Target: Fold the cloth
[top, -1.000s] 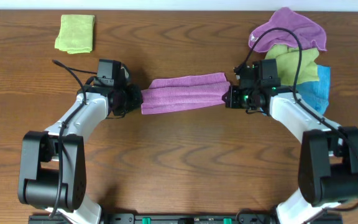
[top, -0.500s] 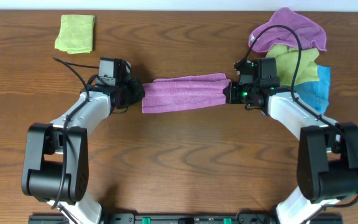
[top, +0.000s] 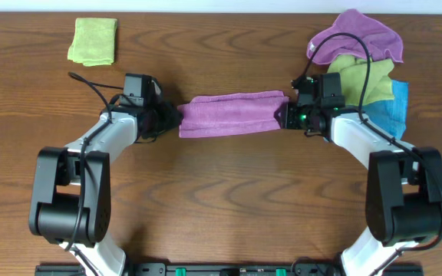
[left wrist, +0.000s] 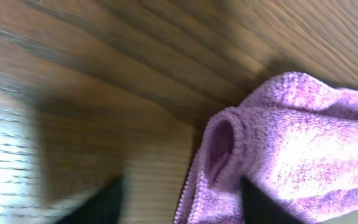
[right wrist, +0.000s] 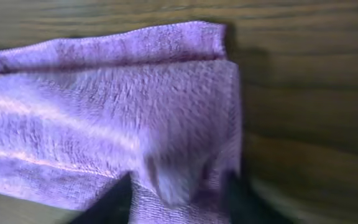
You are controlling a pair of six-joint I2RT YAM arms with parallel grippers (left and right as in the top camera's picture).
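I will lift my left gripper away from the cloth next, as it is opening to let go of the end. My right gripper is opening at the opposite end too.
The cloth lies on the wooden table as a long, narrow folded strip of pinkish-mauve, running left to right between my two grippers. At its left end, my left gripper stands with jaws apart. In the left wrist view the cloth's rolled edge sits between the spread dark fingers of that gripper. My right gripper is at the strip's right end. Its jaws are also apart in the right wrist view, with the cloth's corner lying loose between them at the right gripper.
A folded yellow-green cloth lies at the back left. At the back right is a pile of a lilac-purple cloth, an olive-green cloth and a blue cloth, just behind my right arm.
Both grippers were shut on the strip's ends and have now opened, letting the ends go. The strip has shifted slightly to the right and toward the back.
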